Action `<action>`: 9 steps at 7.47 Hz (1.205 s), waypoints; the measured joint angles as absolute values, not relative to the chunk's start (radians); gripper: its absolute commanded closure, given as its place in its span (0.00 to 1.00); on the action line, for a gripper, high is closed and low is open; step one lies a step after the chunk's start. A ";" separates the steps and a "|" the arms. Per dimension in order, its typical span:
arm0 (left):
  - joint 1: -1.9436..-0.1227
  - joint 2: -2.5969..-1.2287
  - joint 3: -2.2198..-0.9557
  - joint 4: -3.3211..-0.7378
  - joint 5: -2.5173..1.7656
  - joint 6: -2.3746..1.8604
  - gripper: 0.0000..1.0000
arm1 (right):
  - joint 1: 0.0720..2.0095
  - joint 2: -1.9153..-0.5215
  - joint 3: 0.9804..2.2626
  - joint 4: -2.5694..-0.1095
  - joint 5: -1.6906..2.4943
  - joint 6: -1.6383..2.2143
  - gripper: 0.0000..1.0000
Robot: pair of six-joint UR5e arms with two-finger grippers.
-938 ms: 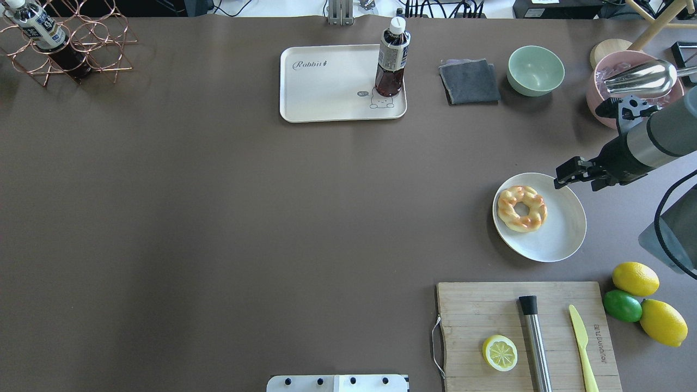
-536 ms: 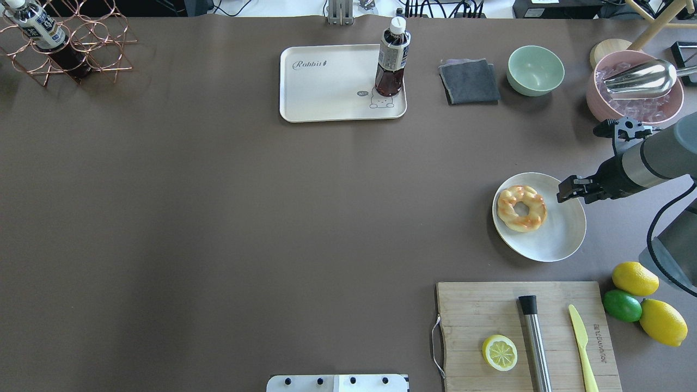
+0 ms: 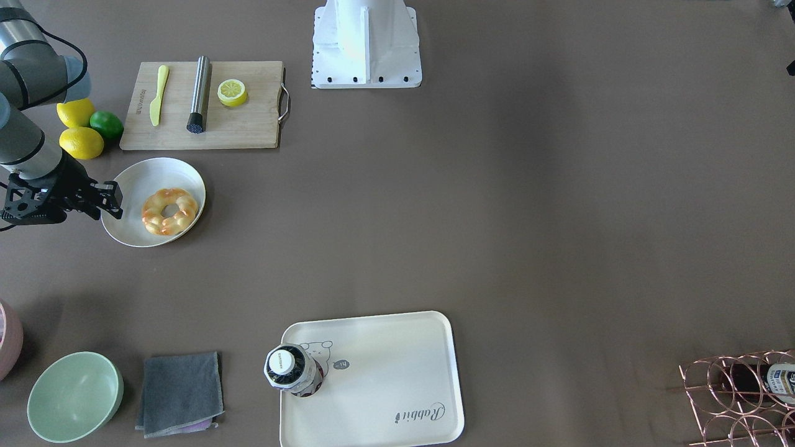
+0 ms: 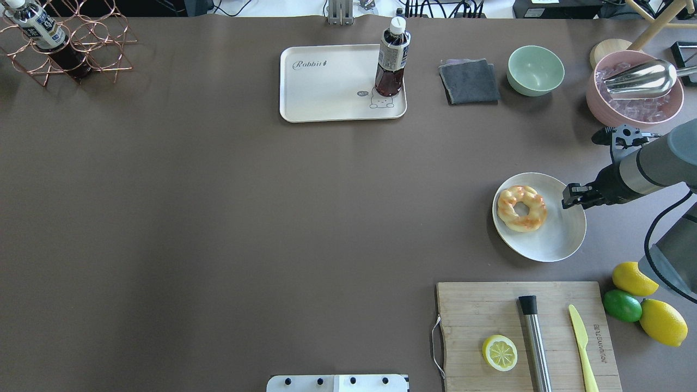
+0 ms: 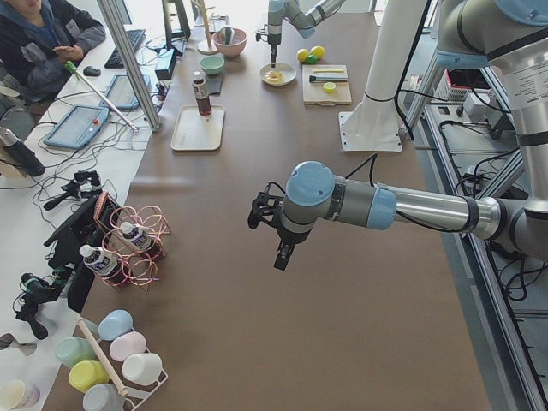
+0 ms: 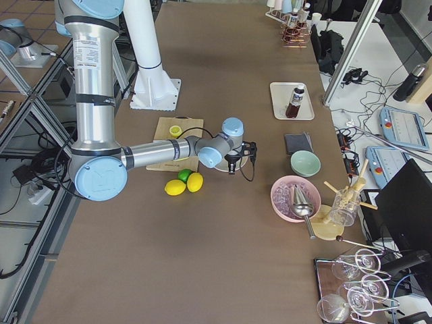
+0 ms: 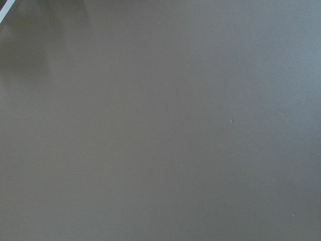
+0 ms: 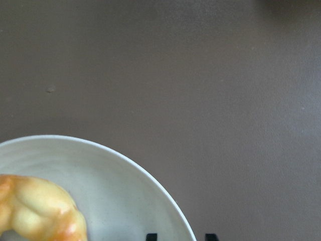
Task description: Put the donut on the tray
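I should next use my right gripper to grab the white plate that holds the donut by its rim, so the donut can go onto the tray (image 3: 380,376).
The donut (image 4: 521,208) is a glossy golden braided ring lying on the left half of a round white plate (image 4: 555,239). It also shows in the front view (image 3: 169,211) and at the lower left of the right wrist view (image 8: 40,211). The cream tray (image 4: 326,87) with "Rabbit" script sits far off at the table's back; it also shows in the front view (image 3: 385,379). My right gripper (image 4: 567,196) hovers over the plate's right rim, beside the donut, half-closed, closing and empty (image 3: 115,200). My left gripper (image 5: 278,248) shows only in the left side view, so I cannot tell its state.
A dark drink bottle (image 4: 392,60) stands on the tray's right end. A grey cloth (image 4: 469,81), green bowl (image 4: 536,70) and pink ice bowl with scoop (image 4: 631,90) are at the back right. A cutting board (image 4: 479,305) with lemon half, lemons and lime (image 4: 622,305) lie near.
My right gripper has moved down the overhead view and slightly right, from the plate's upper right rim to its right rim. The donut and plate have not moved.
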State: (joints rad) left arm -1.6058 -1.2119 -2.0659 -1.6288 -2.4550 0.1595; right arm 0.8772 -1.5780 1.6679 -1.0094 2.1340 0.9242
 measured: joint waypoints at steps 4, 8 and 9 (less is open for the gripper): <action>-1.603 -1.222 -2.068 -1.626 -2.456 0.159 0.03 | 0.886 -1.566 1.762 -1.012 2.188 0.985 1.00; -1.441 -1.384 -2.059 -1.616 -2.502 -0.179 0.03 | 0.845 -1.372 1.896 -1.103 2.239 1.261 1.00; -1.330 -1.496 -2.054 -1.617 -2.500 -0.365 0.03 | 0.796 -1.304 1.936 -1.198 2.207 1.319 1.00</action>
